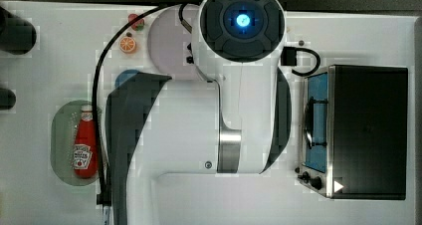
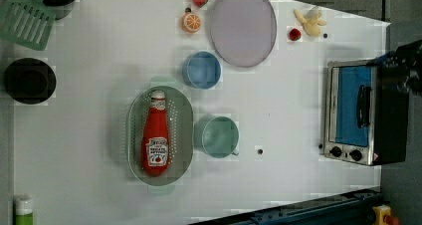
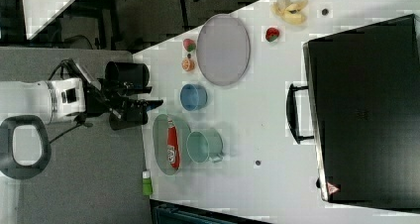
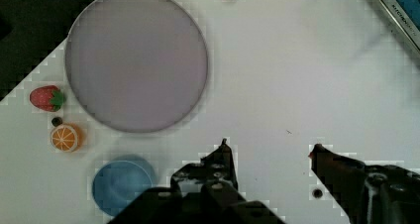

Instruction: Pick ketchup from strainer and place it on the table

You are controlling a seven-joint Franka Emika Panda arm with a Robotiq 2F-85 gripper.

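Note:
The ketchup needs to move from the strainer to the table, so my gripper needs to grab it by its labeled body (image 2: 156,153) next.
The ketchup (image 2: 156,138), a red squeeze bottle with a white cap, lies lengthwise inside the pale green oval strainer (image 2: 134,130) on the white table (image 2: 278,115). The top view has the ketchup (image 1: 84,145) at its left, in the strainer (image 1: 62,135), beside the arm's dark link. In the right view the ketchup (image 3: 172,143) rests in the strainer (image 3: 159,135), and my gripper (image 3: 153,104) hangs apart from it, toward the right view's upper left. In the wrist view my gripper (image 4: 270,147) stands open, nothing between its fingers (image 4: 223,159), high over bare table.
A green mug (image 2: 217,136) stands against the strainer's side and a blue bowl (image 2: 201,69) near its cap end. Further off are a grey plate (image 2: 243,26), an orange slice (image 2: 191,22), strawberries, a banana (image 2: 311,21), a toaster oven (image 2: 358,113), a spatula (image 2: 25,18) and a black pot (image 2: 29,79).

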